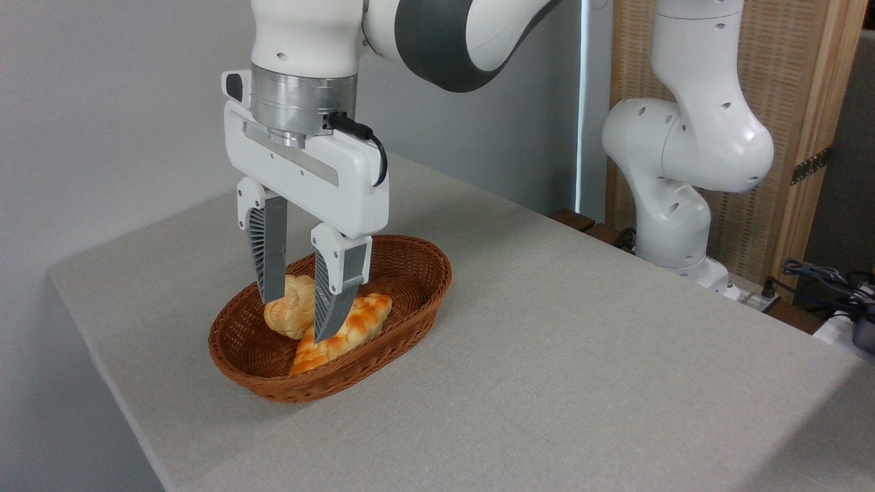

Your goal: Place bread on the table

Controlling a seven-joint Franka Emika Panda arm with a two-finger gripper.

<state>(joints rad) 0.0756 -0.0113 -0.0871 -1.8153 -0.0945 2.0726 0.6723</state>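
Note:
The pale golden lobed roll should be held by its upper part (292, 288) next, so that my gripper can put bread on the tabletop.
The bread (292, 309), a pale golden lobed roll, lies in the brown wicker basket (432, 272) against a longer braided orange loaf (359, 321). My gripper (294, 320) hangs over the basket, tilted a little off straight down, open, with one finger at the roll's upper left and the other in front of its right side. The right finger hides part of the roll. I cannot tell whether the fingers touch it. The table (581, 342) is a light grey cloth-like top, and the basket stands near its left corner.
The arm's white base (673, 225) stands at the table's far right edge. Cables and a dark device (841, 287) lie beyond it. A wooden panel (786, 137) stands behind. The table's left edge and rounded corner are close to the basket.

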